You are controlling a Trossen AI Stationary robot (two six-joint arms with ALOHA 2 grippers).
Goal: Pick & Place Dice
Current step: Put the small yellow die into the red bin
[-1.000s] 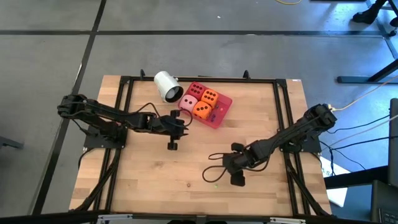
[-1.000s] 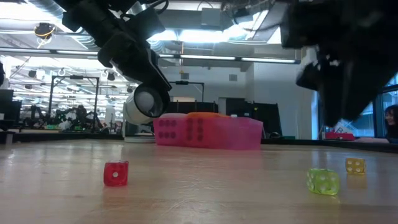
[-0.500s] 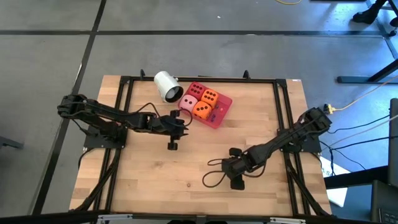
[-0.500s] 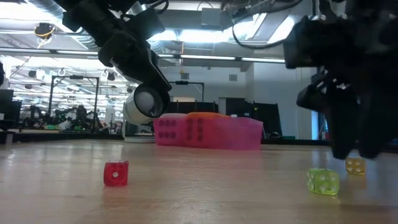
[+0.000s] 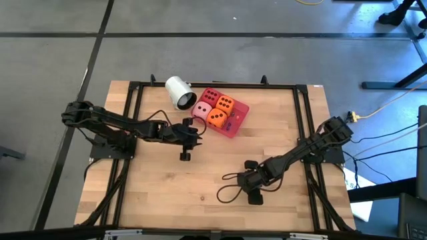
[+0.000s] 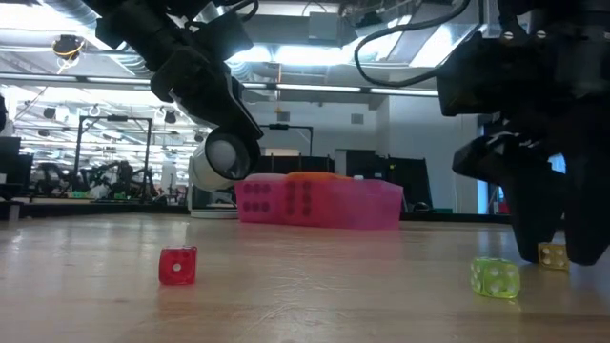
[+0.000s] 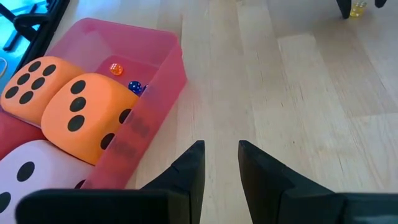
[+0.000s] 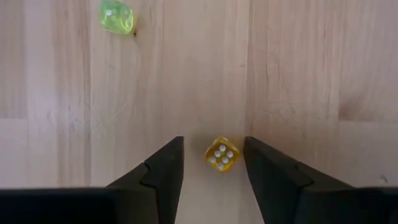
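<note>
My right gripper can close on the small yellow die (image 8: 221,154).
Four soft dice sit in the pink tray (image 5: 235,125): red (image 5: 211,96), pink (image 5: 202,111) and two orange (image 5: 225,103) (image 5: 215,118). My right gripper (image 8: 212,140) is open and points straight down at the table. A small yellow die (image 8: 221,154) lies between its fingers with a gap on both sides. Its fingertips (image 6: 527,250) reach table height beside that die (image 6: 552,254). My left gripper (image 7: 221,144) hovers narrowly open beside the tray's near wall (image 7: 146,124), touching nothing. The white cup (image 5: 179,91) lies on its side by the tray.
A small green die (image 8: 116,17) (image 6: 495,278) lies on the wood close to my right gripper, and a small red one (image 6: 177,266) lies farther left. At least three tiny dice (image 7: 124,77) sit inside the tray. A dark cable loop (image 5: 230,185) trails beside my right arm.
My right gripper has come down to the table and shifted slightly toward the near edge, ending astride the small yellow die. Its fingers stay open. The dice, the tray and my left arm have kept still.
</note>
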